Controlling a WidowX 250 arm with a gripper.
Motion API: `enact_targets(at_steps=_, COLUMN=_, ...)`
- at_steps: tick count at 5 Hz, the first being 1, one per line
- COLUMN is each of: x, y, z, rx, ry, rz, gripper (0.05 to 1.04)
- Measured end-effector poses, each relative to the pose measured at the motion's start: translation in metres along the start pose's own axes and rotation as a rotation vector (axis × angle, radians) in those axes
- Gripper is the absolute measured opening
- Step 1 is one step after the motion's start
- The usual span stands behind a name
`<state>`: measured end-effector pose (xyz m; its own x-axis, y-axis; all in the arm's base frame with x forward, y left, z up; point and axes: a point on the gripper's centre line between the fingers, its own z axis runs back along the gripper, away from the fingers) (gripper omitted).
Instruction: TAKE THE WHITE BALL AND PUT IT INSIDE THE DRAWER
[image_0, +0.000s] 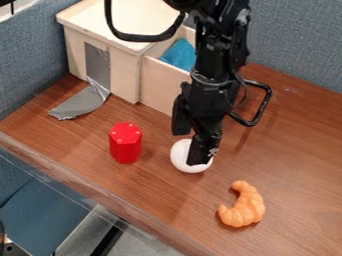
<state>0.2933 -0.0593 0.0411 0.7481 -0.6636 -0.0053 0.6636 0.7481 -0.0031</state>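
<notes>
The white ball (180, 156) should go inside the drawer with the blue cloth, so my gripper will next grab it by its round sides.
The black gripper (188, 149) hangs low over the table, its fingers spread apart. One finger overlaps the right part of the white ball (180, 156), hiding some of it; the other stands behind the ball, to the upper left. The ball rests on the wooden table. Behind the gripper, the drawer (158, 86) of the light wooden box is pulled out, with a blue cloth (180, 54) inside. The arm covers the drawer's right part.
A red hexagonal block (125, 143) stands left of the ball. An orange croissant-shaped toy (243, 205) lies to its lower right. Grey tape (81, 103) trails from the wooden box (121, 68) onto the table (287, 150). Blue-grey panels stand behind.
</notes>
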Motion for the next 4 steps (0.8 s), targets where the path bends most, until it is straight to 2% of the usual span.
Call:
enact_targets(at_steps=1, x=0.001, y=0.000, z=-0.001, rx=0.006, ry=-0.005, rz=-0.034, gripper=1.001)
enact_targets(at_steps=3, x=-0.001, y=-0.003, z=-0.012, rx=0.001, ry=0.011, rz=-0.015, gripper=1.001)
enact_targets(at_steps=4, x=-0.002, y=-0.004, z=-0.020, rx=0.001, ry=0.032, rz=-0.020, gripper=0.952)
